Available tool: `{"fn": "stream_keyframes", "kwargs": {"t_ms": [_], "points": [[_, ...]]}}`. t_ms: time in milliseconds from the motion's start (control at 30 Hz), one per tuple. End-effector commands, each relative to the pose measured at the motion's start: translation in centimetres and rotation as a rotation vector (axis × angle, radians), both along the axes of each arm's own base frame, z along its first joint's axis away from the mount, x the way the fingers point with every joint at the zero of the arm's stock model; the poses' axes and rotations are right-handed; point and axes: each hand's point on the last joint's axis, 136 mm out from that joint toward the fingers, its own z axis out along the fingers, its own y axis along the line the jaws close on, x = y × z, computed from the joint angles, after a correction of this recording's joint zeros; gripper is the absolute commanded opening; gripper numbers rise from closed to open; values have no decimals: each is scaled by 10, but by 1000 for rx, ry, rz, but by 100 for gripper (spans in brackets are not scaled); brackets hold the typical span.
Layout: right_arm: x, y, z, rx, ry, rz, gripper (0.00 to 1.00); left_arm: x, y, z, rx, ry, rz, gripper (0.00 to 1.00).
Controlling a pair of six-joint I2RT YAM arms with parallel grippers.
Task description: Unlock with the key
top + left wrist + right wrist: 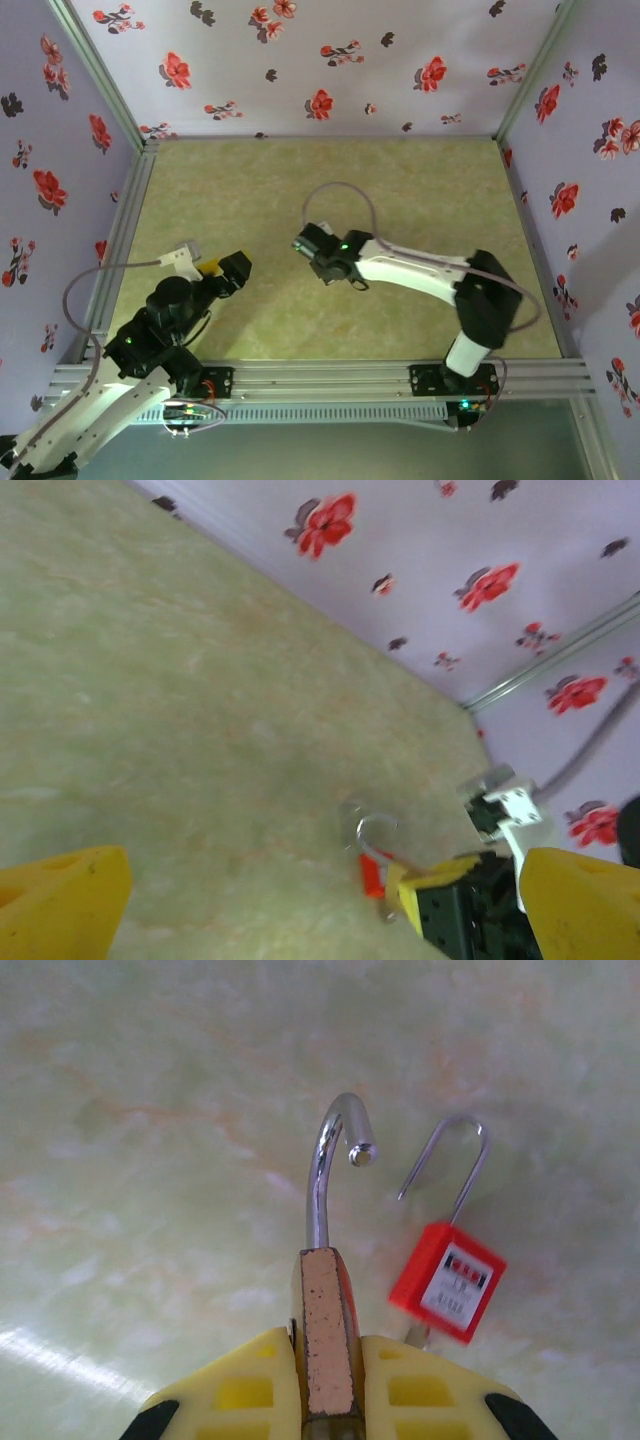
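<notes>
The brass padlock's shackle and body (325, 1310) are above the tabletop, so my right gripper should keep holding the padlock until I lower it.
My right gripper (325, 1348) is shut on the brass padlock (326, 1330), clamping its body between the yellow fingers. Its silver shackle (330, 1160) points away over the table, one end free. A second padlock, red-bodied with a white label and a thin open shackle, sits just right of the padlock and looks blurred. Its metal part runs behind my right finger, and I cannot tell whether it rests on the table. My left gripper (320, 910) stands wide open, nothing between its fingers, a short way from the two padlocks (372, 875). The top view shows the right gripper low over the table and the left one higher.
The beige table (330, 190) is walled by flowered panels (320, 60) at the back and both sides. A metal rail (320, 378) runs along the near edge by the arm bases. The right arm's cable (345, 195) loops over the table's middle.
</notes>
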Motion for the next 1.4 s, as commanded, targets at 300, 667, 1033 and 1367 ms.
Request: {"fn": "stream_keyframes", "kwargs": {"t_ms": [300, 667, 1033, 1367], "points": [[53, 25, -19, -578, -397, 148, 0, -4, 22, -1, 182, 22, 43, 100], [26, 35, -25, -588, -381, 206, 62, -4, 25, 1, 188, 21, 53, 100], [-21, 19, 32, -152, -216, 70, 86, 2, 10, 5, 190, 28, 9, 100], [-27, -54, 78, 255, -120, -170, 99, 21, -23, -2, 260, 51, -72, 100]]}}
